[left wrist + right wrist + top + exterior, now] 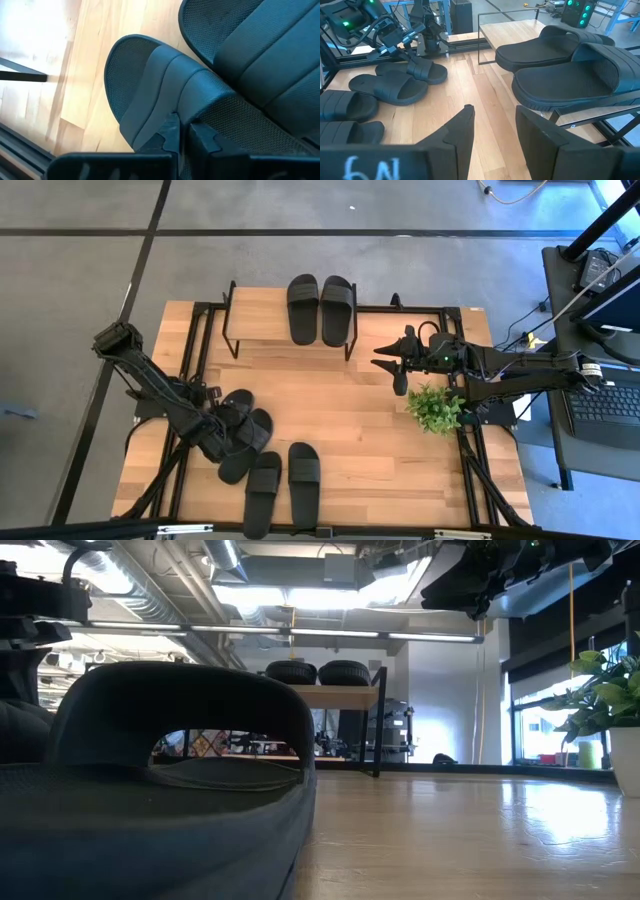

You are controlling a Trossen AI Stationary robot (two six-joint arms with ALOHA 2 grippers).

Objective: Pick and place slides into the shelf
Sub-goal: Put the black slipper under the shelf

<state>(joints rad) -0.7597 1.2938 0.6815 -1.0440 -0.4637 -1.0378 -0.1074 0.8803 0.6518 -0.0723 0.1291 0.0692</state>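
The held slide's toe (240,394) is still short of the shelf's front edge (270,339), so the robot's left gripper should move the slide toward that edge before letting it go.
Two black slides (303,308) (337,310) lie side by side, soles down, on the shelf's (260,328) light plank top. Several more rest on the table: two overlapping ones (238,402) (250,445) at the left and a pair (264,492) (304,485) by the near edge. My left gripper (215,430) is down at the overlapping slides, shut on one (165,90). My right gripper (392,366) hangs open above the table, right of the shelf, and touches nothing. Its wrist view shows the shelf's slides (550,47) (580,75) close ahead. My left gripper pinches the slide by the rear edge of its ribbed strap (187,107), where the foot goes in. The fingers (167,137) come slanting down from the table's left. The slide lies flat on the table beside the other slide (260,45). How far in the strap reaches is hidden.
A small potted plant (435,410) stands on the table near its right edge, just in front of my right arm. Bare wood lies between the shelf and the near slides. One slide (170,790) fills the foreground of the low view. Desks and cables stand beyond the table's right side.
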